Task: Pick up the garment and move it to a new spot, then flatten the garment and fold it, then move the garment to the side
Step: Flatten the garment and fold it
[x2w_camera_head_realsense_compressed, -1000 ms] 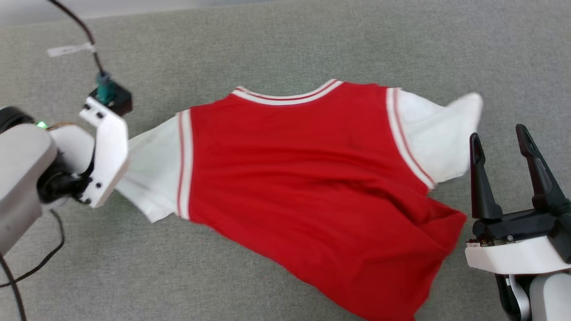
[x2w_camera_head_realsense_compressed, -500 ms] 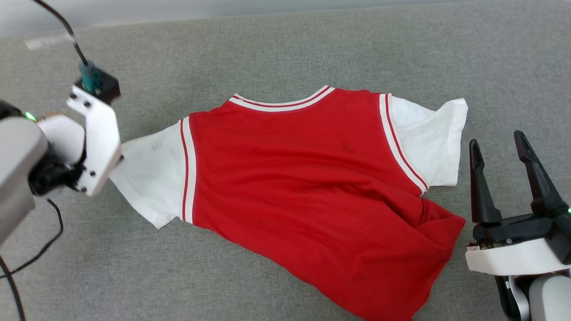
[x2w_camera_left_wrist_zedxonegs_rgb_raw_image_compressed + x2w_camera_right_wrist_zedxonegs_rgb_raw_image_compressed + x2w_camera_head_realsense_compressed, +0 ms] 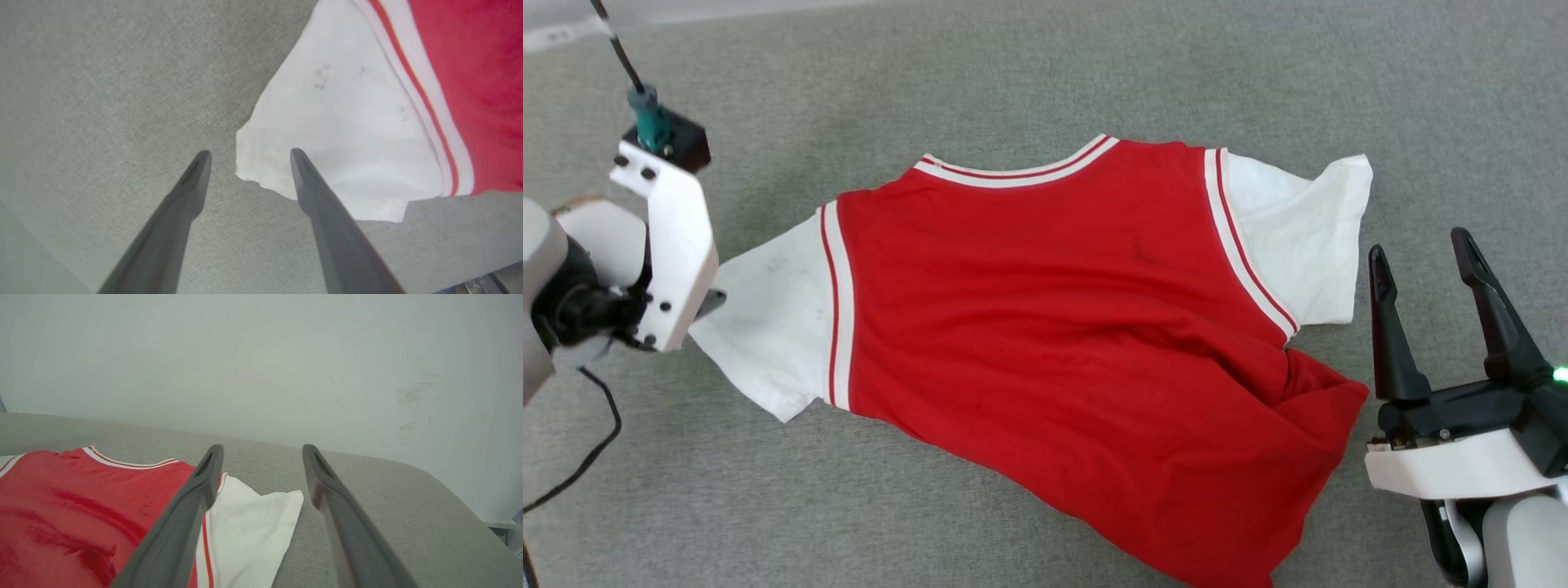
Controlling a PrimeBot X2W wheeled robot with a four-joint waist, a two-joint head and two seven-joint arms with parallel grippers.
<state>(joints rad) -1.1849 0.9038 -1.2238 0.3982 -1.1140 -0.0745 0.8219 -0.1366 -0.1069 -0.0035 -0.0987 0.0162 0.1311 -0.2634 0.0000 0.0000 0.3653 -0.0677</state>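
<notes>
The garment's red body still lies creased and skewed, so my left gripper will next pinch the corner of its white sleeve, where a loose edge shows.
The garment (image 3: 1054, 327) lies spread on the grey fabric surface (image 3: 1045, 82), plain red side up, collar trim toward the far edge and a wrinkled hem corner at the lower right. My left gripper (image 3: 249, 157) hovers open just above the corner of the garment's left white sleeve (image 3: 347, 122), holding nothing. In the head view its white wrist bracket (image 3: 674, 245) hides most of the fingers. My right gripper (image 3: 1419, 245) stands open and empty beside the right white sleeve (image 3: 1307, 237), apart from it. The right wrist view shows that sleeve (image 3: 253, 526) lying flat beside its left finger.
A black cable (image 3: 572, 465) loops on the surface at the lower left beside my left arm. A pale wall (image 3: 261, 355) rises behind the far edge. The surface curves down at its right end (image 3: 449, 490). Bare grey fabric surrounds the garment.
My left gripper has opened and let go of the left sleeve, which now rests on the surface. The right sleeve has settled flat. The right gripper stays open and still.
</notes>
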